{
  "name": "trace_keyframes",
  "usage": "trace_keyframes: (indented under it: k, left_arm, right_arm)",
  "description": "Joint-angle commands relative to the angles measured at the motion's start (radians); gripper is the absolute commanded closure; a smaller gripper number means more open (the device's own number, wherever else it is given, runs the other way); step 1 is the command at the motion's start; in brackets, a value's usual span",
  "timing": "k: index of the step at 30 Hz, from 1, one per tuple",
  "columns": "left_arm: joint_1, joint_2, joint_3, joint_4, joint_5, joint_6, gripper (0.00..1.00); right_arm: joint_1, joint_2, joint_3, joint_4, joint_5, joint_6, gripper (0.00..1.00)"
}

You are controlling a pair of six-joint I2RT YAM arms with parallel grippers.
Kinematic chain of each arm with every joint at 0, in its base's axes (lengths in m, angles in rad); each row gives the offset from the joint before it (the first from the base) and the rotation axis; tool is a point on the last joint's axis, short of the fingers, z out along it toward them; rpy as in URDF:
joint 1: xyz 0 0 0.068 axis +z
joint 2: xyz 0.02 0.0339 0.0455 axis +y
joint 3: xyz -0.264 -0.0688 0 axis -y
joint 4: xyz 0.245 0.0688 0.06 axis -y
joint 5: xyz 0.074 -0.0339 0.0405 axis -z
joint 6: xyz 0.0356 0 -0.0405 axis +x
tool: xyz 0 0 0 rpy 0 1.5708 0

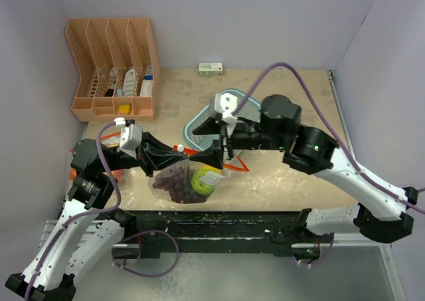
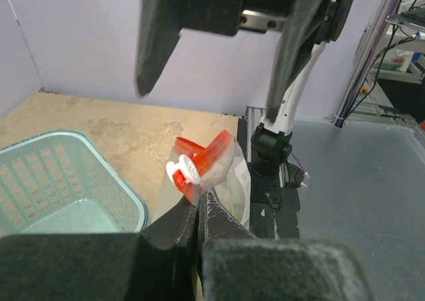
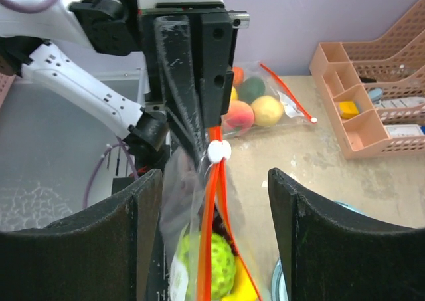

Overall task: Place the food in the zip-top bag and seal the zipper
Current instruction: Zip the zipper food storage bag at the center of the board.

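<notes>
My right gripper should grab the white slider (image 3: 218, 151) next, with its fingers on either side of the orange-red zipper (image 3: 211, 248). Then it can pull the slider along.
The clear zip-top bag (image 1: 163, 183) hangs between the two grippers just above the table's front edge. Inside it are a dark red grape bunch (image 1: 176, 181) and a bumpy yellow-green fruit (image 3: 206, 261). My left gripper (image 2: 199, 204) is shut on the bag's mouth edge just below the white slider (image 2: 182, 169). The orange-red zipper (image 3: 211, 248) runs down from the slider (image 3: 218, 151). My right gripper (image 3: 214, 181) is open, with a finger on either side of the zipper and touching neither side. Its dark fingers (image 2: 159, 35) hang at the top of the left wrist view.
A light blue mesh basket (image 1: 196, 123) sits behind the grippers. A peach-coloured organizer (image 1: 113, 68) stands at the back left and a small white-green box (image 1: 210, 68) by the back wall. Another clear bag (image 3: 255, 105) with a peach-like and a yellow fruit lies behind the left arm.
</notes>
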Motion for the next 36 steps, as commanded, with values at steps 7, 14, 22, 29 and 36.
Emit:
trace_keyframes:
  k: [7, 14, 22, 29, 36]
  left_arm:
    - [-0.002, -0.014, 0.059, 0.034, 0.007, 0.032, 1.00]
    - [-0.002, -0.022, 0.066, 0.002, 0.005, 0.057, 1.00]
    - [-0.003, -0.038, 0.070, -0.020, -0.002, 0.076, 1.00]
    - [-0.004, -0.038, 0.070, -0.020, -0.002, 0.078, 1.00]
    - [-0.003, -0.038, 0.070, -0.029, -0.003, 0.088, 1.00]
  right_arm:
    - [0.003, 0.213, 0.193, -0.009, -0.047, 0.047, 0.46]
    - [0.001, 0.204, 0.169, 0.003, -0.146, 0.047, 0.53]
    - [-0.055, 0.187, 0.142, -0.035, -0.324, 0.069, 0.60]
    - [-0.120, 0.177, 0.105, 0.020, -0.420, 0.139, 0.58]
    - [-0.122, 0.224, 0.122, 0.045, -0.489, 0.163, 0.55]
